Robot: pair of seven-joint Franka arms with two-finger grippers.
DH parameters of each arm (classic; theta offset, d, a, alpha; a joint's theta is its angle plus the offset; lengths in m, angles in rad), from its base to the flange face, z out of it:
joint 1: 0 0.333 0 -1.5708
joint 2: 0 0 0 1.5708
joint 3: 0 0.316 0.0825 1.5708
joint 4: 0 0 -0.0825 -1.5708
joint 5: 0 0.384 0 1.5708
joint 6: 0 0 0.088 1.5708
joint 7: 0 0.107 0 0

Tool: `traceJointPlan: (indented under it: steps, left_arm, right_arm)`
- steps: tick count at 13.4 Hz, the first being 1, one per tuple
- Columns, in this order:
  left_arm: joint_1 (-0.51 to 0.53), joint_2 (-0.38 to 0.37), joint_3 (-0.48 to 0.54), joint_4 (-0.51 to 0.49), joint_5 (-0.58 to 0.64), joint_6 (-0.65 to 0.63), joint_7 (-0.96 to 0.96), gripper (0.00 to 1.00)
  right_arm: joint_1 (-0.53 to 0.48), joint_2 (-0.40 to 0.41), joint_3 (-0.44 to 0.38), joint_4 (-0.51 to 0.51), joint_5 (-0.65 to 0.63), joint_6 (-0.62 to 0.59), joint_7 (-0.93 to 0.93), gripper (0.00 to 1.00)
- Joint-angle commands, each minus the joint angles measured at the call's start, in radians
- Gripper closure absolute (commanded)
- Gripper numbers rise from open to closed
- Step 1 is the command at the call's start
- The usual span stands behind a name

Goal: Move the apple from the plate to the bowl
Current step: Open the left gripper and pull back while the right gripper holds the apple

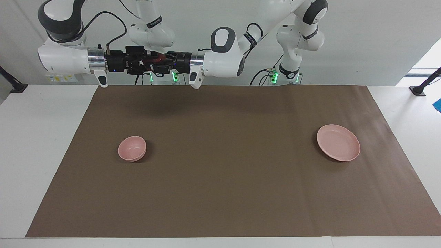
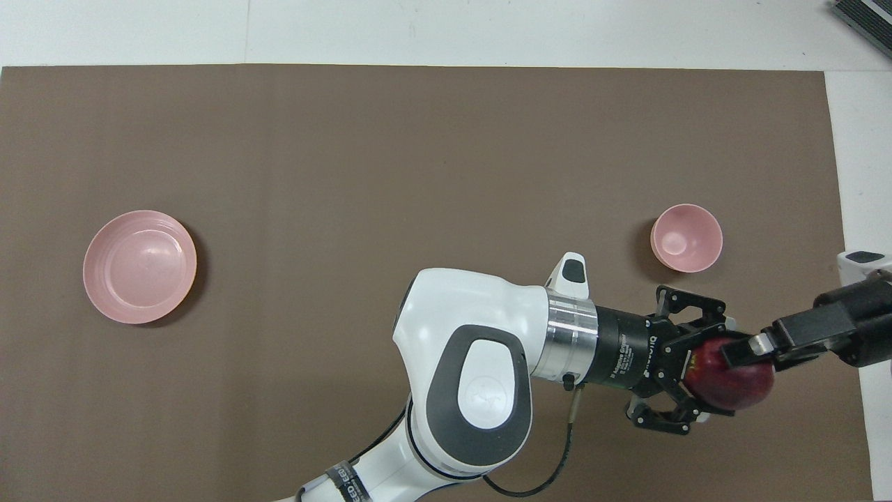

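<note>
My right gripper's fingers stand around the dark red apple (image 2: 739, 387) but are still open, so it is time to close them on it before my left gripper lets go.
The dark red apple (image 2: 739, 387) is high in the air between my two grippers, and also shows in the facing view (image 1: 155, 60). My left gripper (image 2: 700, 373) reaches across toward the right arm's end and is shut on the apple (image 1: 161, 64). My right gripper (image 2: 749, 346) meets it head on and is open around the apple, one finger above and one below (image 1: 146, 62). Both are over the brown mat by the robots' edge. The pink bowl (image 1: 132, 148) stands empty on the mat below them (image 2: 686, 237). The pink plate (image 1: 338, 142) lies empty toward the left arm's end (image 2: 139, 266).
A brown mat (image 1: 220, 193) covers most of the white table. Only the bowl and the plate stand on it. A dark object (image 2: 864, 17) sits at the table's corner farthest from the robots, at the right arm's end.
</note>
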State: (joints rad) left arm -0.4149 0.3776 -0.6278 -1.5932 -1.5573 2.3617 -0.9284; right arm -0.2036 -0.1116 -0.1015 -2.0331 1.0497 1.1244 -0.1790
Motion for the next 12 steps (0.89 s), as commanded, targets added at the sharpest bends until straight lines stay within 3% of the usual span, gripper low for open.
traceJointPlan:
  steps: [1, 3, 8, 9, 10, 12]
  left_arm:
    - [-0.027, 0.01, 0.011, 0.015, -0.009, 0.016, -0.007, 1.0]
    - [-0.027, 0.01, 0.011, 0.015, -0.009, 0.016, -0.007, 1.0]
    - [-0.033, 0.007, 0.013, 0.018, -0.001, 0.013, 0.0, 1.0]
    - [-0.041, 0.006, 0.013, 0.018, 0.019, 0.017, 0.006, 0.71]
    - [-0.041, 0.007, 0.013, 0.018, 0.04, 0.014, 0.007, 0.01]
    - [-0.029, 0.007, 0.013, 0.013, 0.045, 0.004, 0.002, 0.0]
  right_arm:
    - [-0.01, -0.01, 0.008, 0.017, -0.019, -0.017, 0.03, 0.27]
    - [-0.007, -0.01, 0.008, 0.017, -0.026, -0.014, 0.038, 1.0]
    - [0.003, 0.006, 0.009, 0.042, -0.031, -0.009, 0.058, 1.0]
    - [0.003, 0.015, 0.009, 0.056, -0.034, -0.009, 0.058, 1.0]
    - [0.001, 0.029, 0.009, 0.077, -0.049, -0.011, 0.056, 1.0]
    - [-0.006, 0.046, 0.008, 0.105, -0.062, -0.017, 0.055, 1.0]
